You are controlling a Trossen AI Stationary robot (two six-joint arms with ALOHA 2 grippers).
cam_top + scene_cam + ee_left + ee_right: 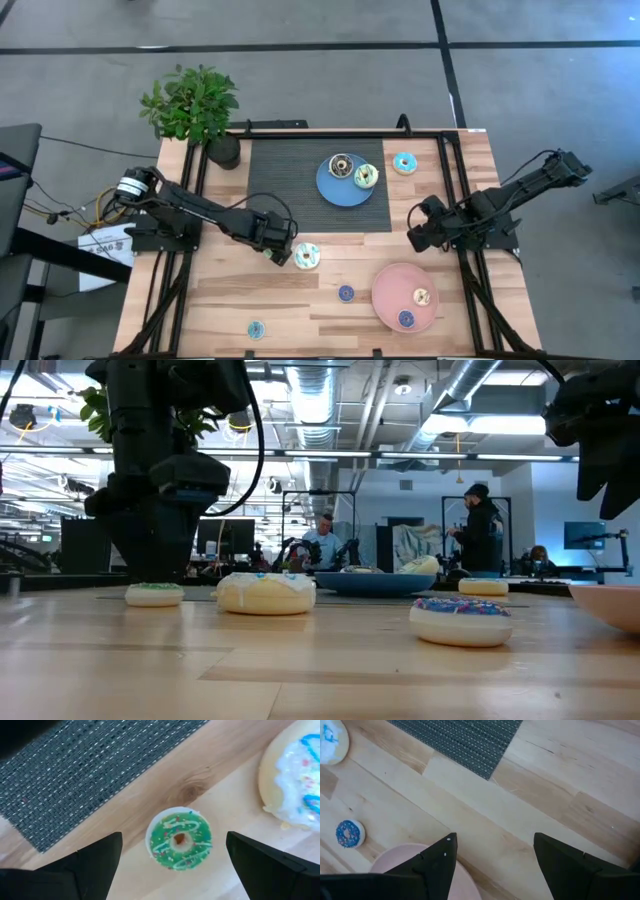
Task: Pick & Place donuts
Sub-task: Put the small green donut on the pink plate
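The small green donut needs to go on the pink plate [390, 290], so my left gripper will next grab the donut by its outer edge [268, 254].
A small green donut [180, 840] lies flat on the wooden table beside the dark mat [80, 765]. My left gripper [174, 837] hangs open just above it, pointing down, one finger on either side, touching nothing. A large white donut with blue icing [306, 256] lies right next to it. My right gripper [418, 238] hovers open over bare wood by the pink plate [390, 290]. The blue plate [340, 190] carries a dark brown donut [341, 165] and a white-green donut [366, 177].
A turquoise donut [404, 163] lies right of the mat. The pink plate holds a tan donut [421, 297] and a blue one [406, 319]. A small blue donut [346, 293] and a small turquoise one [256, 329] lie near the front. A potted plant [195, 105] stands far left.
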